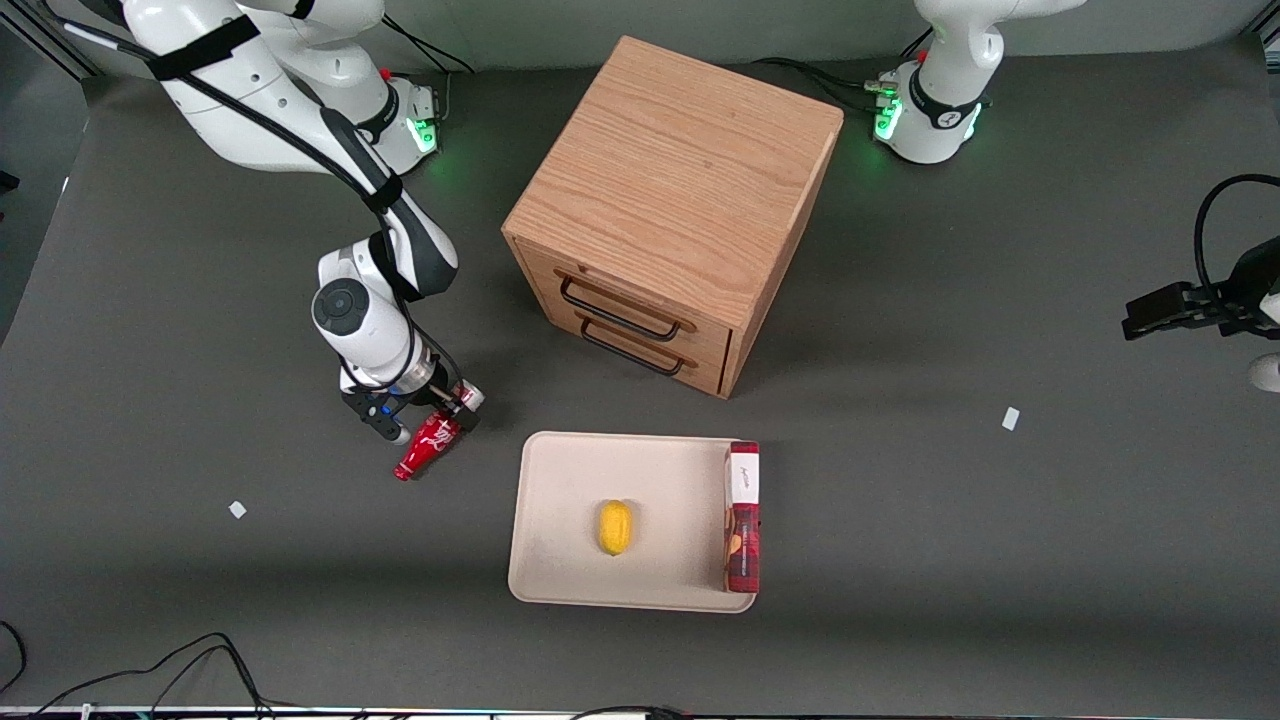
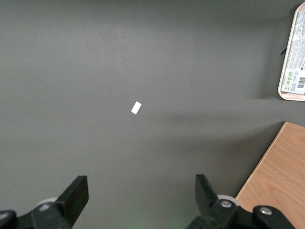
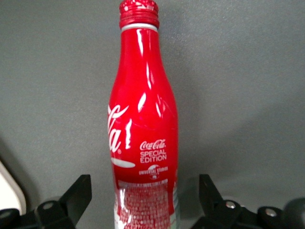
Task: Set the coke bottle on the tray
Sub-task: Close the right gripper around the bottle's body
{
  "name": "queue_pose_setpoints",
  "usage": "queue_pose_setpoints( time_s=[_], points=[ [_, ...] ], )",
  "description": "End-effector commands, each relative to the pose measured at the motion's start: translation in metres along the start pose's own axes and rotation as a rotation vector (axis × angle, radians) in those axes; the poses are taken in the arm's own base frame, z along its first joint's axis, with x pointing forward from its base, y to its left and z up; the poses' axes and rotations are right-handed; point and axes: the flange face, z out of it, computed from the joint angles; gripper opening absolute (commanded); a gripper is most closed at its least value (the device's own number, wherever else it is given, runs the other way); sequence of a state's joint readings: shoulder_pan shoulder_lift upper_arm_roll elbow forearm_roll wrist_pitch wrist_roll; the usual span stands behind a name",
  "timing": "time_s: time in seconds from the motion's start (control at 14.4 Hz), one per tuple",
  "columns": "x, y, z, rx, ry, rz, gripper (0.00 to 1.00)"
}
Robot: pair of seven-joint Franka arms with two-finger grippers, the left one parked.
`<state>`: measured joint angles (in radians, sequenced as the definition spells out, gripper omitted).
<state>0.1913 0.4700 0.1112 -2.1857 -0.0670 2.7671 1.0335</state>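
Note:
My right gripper will next grab the coke bottle by its lower body to place it on the beige tray.
The coke bottle is red with white script. It lies on the dark mat beside the tray, toward the working arm's end, with its cap pointing toward the front camera. My right gripper is low over the bottle's lower body and straddles it. In the right wrist view the bottle lies between the two black fingers, with a gap on each side. The gripper is open. The beige tray holds a yellow fruit and a red-and-white snack box.
The wooden drawer cabinet stands farther from the front camera than the tray. Small white scraps lie on the mat. A corner of the tray shows in the right wrist view.

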Motion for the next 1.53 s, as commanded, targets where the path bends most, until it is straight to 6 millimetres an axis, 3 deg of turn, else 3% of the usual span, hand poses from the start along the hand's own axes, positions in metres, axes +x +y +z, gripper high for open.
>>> queue_pose_setpoints(
  time_s=[0.0,0.49,0.56,0.62,0.69,0.76,1.25,1.46],
  points=[
    [0.003,-0.004,0.005,0.01,0.021,0.007,1.0],
    [0.005,-0.005,0.005,0.011,0.022,0.007,1.0],
    [0.005,-0.005,0.005,0.011,0.022,0.004,0.95],
    [0.005,-0.005,0.005,0.011,0.023,0.003,0.69],
    [0.005,-0.005,0.004,0.011,0.025,0.0,0.09],
    [0.004,-0.006,0.004,0.01,0.028,-0.007,0.0],
    [0.004,-0.006,0.004,0.007,0.03,-0.016,0.0],
    [0.009,-0.007,-0.011,0.012,0.041,-0.015,0.0]
  ],
)
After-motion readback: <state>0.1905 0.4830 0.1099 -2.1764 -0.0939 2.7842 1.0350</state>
